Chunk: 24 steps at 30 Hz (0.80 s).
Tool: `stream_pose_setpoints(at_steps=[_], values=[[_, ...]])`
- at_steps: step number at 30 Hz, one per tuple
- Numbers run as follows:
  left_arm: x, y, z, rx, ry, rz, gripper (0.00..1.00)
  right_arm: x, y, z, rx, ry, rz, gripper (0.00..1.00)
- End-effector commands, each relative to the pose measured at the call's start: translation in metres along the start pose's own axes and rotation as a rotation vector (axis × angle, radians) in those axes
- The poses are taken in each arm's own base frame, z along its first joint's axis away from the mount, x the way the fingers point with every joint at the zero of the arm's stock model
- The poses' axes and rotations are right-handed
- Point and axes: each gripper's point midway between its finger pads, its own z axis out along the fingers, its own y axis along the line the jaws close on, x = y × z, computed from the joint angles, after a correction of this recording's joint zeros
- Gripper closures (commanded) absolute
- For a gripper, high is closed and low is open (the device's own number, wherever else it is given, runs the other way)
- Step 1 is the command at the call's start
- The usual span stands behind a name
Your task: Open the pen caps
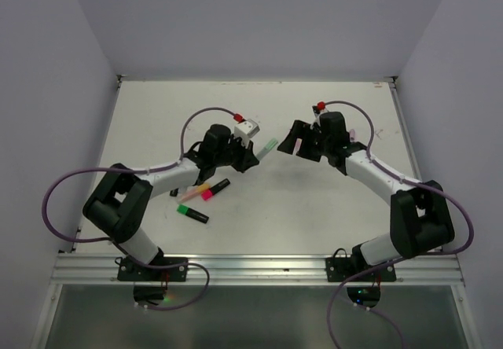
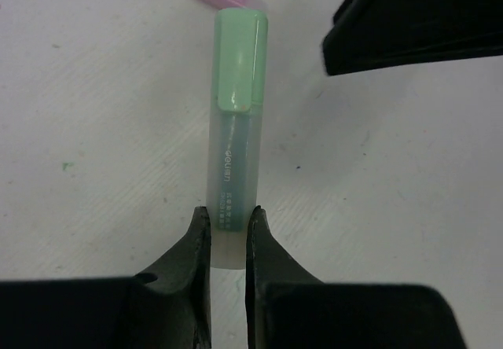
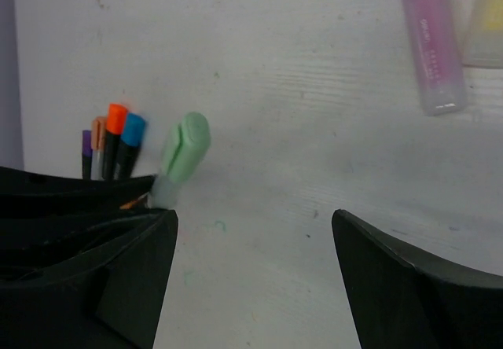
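The mint pen's green cap (image 1: 272, 144) (image 3: 186, 145) needs to be pulled open, so my right gripper should grab it and leave the pen's body to my left gripper.
My left gripper (image 2: 229, 223) is shut on the lower end of a pastel mint pen (image 2: 231, 168). The pen's green cap (image 2: 240, 58) is on and points away from the gripper. From above, the mint pen (image 1: 268, 146) sticks out from the left gripper (image 1: 253, 157) toward my right gripper (image 1: 291, 146). The right gripper (image 3: 254, 223) is open wide with nothing between its fingers. The green cap (image 3: 186, 146) sits just beyond its left finger (image 3: 141, 255), outside the gap.
Black-barrelled pens (image 1: 212, 191) and one with a green end (image 1: 192, 214) lie by the left arm. Their orange, blue and purple ends (image 3: 118, 133) show in the right wrist view. A pastel purple pen (image 3: 430, 42) and a yellow one (image 3: 487, 19) lie near the right arm.
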Motion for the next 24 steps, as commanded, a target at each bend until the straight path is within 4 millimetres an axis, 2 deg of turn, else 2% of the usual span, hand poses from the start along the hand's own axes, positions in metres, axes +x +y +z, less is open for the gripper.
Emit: stream_pose_setpoints(at_steps=[1,7,13,14,16,17,18,19,20,22,24], values=[[-0.025,-0.032,0.001,0.095,-0.098,-0.021,1.0,-0.009,0.038,0.005,-0.164,-0.045,0.047,0.17],[-0.024,-0.052,0.008,0.137,-0.097,-0.015,1.0,-0.008,0.036,0.009,-0.162,-0.066,0.063,0.19],[-0.03,-0.062,0.007,0.158,-0.113,-0.006,1.0,-0.004,0.032,0.014,-0.159,-0.054,0.089,0.33],[-0.03,-0.064,0.008,0.162,-0.111,-0.006,1.0,-0.004,0.034,0.015,-0.169,-0.055,0.089,0.4],[-0.032,-0.065,0.008,0.163,-0.116,-0.004,1.0,-0.002,0.034,0.016,-0.177,-0.05,0.102,0.49],[-0.032,-0.066,0.008,0.167,-0.117,-0.003,1.0,-0.001,0.036,0.016,-0.186,-0.049,0.103,0.69],[-0.033,-0.067,0.008,0.172,-0.119,-0.002,1.0,0.0,0.036,0.017,-0.186,-0.047,0.104,0.79],[-0.033,-0.067,0.008,0.172,-0.122,-0.004,1.0,-0.001,0.036,0.016,-0.186,-0.049,0.105,0.93],[-0.035,-0.069,0.007,0.177,-0.128,-0.004,1.0,0.0,0.036,0.017,-0.19,-0.047,0.104,1.0],[-0.037,-0.072,0.007,0.195,-0.142,0.007,1.0,0.0,0.039,0.014,-0.206,-0.043,0.103,1.0],[-0.039,-0.074,0.005,0.197,-0.156,0.022,0.91,0.001,0.04,0.012,-0.215,-0.047,0.106,1.0]])
